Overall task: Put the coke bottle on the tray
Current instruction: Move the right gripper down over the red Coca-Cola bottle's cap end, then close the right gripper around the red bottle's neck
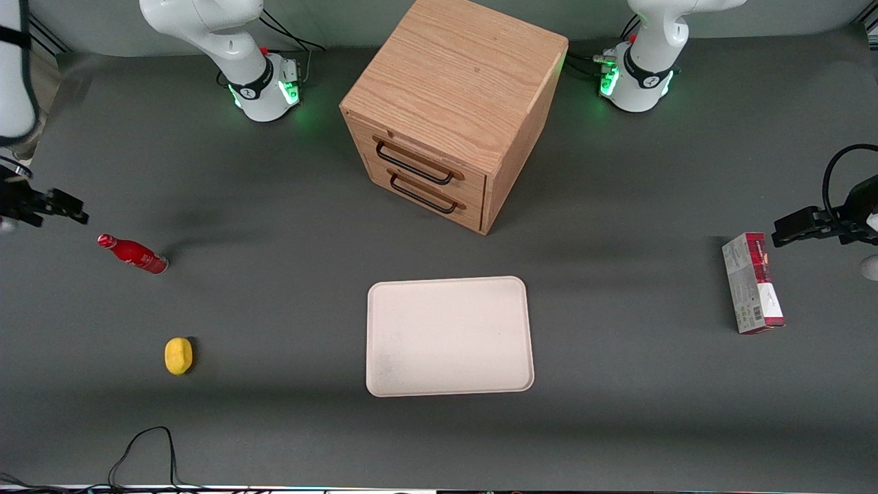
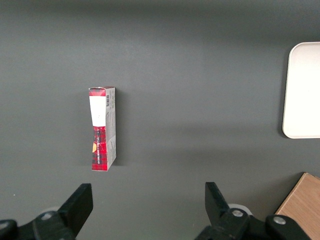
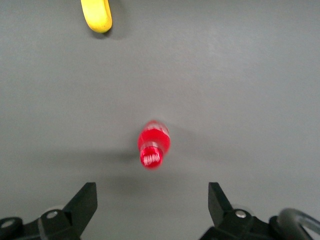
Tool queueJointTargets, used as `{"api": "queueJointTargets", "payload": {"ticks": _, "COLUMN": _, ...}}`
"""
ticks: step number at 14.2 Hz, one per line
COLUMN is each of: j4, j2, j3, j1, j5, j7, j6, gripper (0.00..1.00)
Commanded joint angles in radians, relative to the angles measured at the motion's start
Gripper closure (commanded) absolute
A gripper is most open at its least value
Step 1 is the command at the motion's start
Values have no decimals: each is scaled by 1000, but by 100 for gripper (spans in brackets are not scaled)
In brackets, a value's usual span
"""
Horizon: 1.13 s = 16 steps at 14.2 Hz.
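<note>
My gripper grabs the coke bottle by its end with the cap (image 1: 110, 243) next, which leaves the bottle's base free to stand on the tray (image 1: 449, 336).
The coke bottle (image 1: 134, 254), slim and all red with a red cap, stands on the dark table toward the working arm's end. In the right wrist view the coke bottle (image 3: 153, 142) is seen from above, cap toward the camera. My right gripper (image 1: 68, 208) hangs above the table beside the bottle, a little farther from the front camera than it. In the wrist view the gripper (image 3: 152, 200) is open and empty, with the bottle ahead of the gap between the fingers and apart from them. The cream tray (image 1: 449, 336) lies empty mid-table, nearer the front camera than the cabinet.
A yellow fruit (image 1: 178, 355) lies nearer the front camera than the bottle; it also shows in the right wrist view (image 3: 97, 15). A wooden drawer cabinet (image 1: 453, 103) stands mid-table. A red-and-grey carton (image 1: 752, 283) lies toward the parked arm's end. A black cable (image 1: 144, 446) loops at the front edge.
</note>
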Motion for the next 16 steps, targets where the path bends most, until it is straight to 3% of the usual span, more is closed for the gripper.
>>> {"api": "queueJointTargets", "payload": {"ticks": 1, "j4": 0, "j2": 116, "j3": -12, "j1": 7, "j5": 137, "j7": -106, "j6": 76, "gripper": 2}}
{"api": "queueJointTargets", "payload": {"ticks": 3, "j4": -28, "j2": 162, "j3": -14, "j1": 5, "j5": 206, "j7": -164, "j6": 130, "gripper": 3}}
{"api": "queueJointTargets", "payload": {"ticks": 7, "j4": -77, "j2": 162, "j3": -24, "j1": 7, "j5": 211, "j7": -180, "j6": 183, "gripper": 9}}
{"api": "queueJointTargets", "payload": {"ticks": 9, "j4": -77, "j2": 167, "j3": -31, "j1": 7, "j5": 211, "j7": -186, "j6": 183, "gripper": 28}}
{"api": "queueJointTargets", "payload": {"ticks": 11, "j4": -77, "j2": 167, "j3": -32, "j1": 7, "j5": 211, "j7": -184, "j6": 181, "gripper": 69}}
{"api": "queueJointTargets", "payload": {"ticks": 12, "j4": -77, "j2": 167, "j3": -31, "j1": 7, "j5": 211, "j7": -184, "j6": 178, "gripper": 83}}
{"api": "queueJointTargets", "payload": {"ticks": 14, "j4": -73, "j2": 165, "j3": -29, "j1": 11, "j5": 211, "j7": -169, "j6": 173, "gripper": 100}}
{"api": "queueJointTargets", "payload": {"ticks": 16, "j4": -48, "j2": 161, "j3": 0, "j1": 18, "j5": 210, "j7": -116, "j6": 166, "gripper": 100}}
